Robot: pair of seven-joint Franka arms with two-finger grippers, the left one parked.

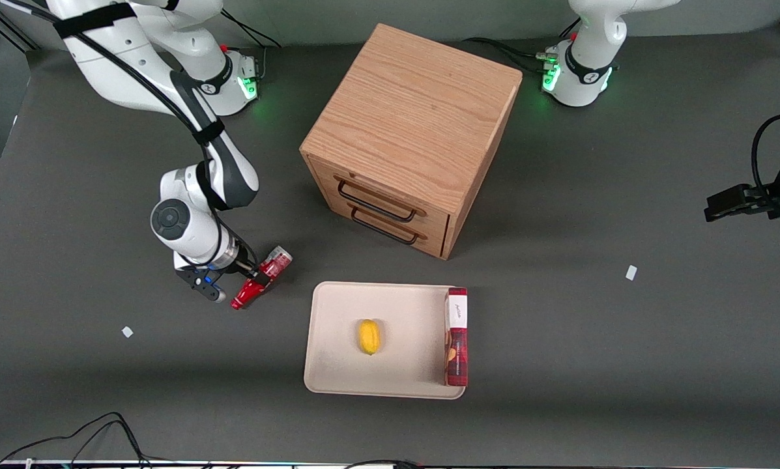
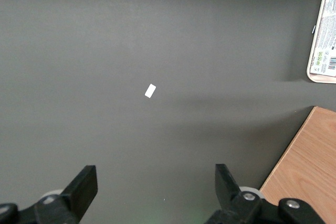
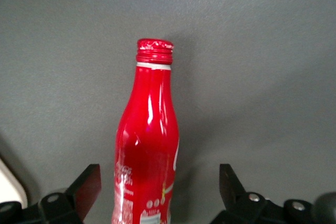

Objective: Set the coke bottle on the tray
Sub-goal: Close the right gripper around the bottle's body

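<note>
My right gripper grabs the coke bottle by its lower labeled body (image 3: 145,203) next. Then I put the bottle on the tray.
The coke bottle (image 1: 260,277), slim and red with a red cap, lies on the dark table beside the tray's corner toward the working arm's end, its cap pointing nearer to the front camera. My right gripper (image 1: 253,275) is open and straddles the bottle's lower body. In the right wrist view the bottle (image 3: 149,145) stands between the two black fingers (image 3: 86,182), with a gap on each side, and the gripper (image 3: 158,182) does not touch it. The beige tray (image 1: 337,352) lies in front of the cabinet, nearer to the front camera.
A yellow lemon (image 1: 369,336) and a dark-red box (image 1: 456,339) lie on the tray. A wooden drawer cabinet (image 1: 409,130) stands mid-table. Small white tape bits (image 1: 127,331) lie on the table. A tray corner (image 3: 8,187) shows beside the bottle.
</note>
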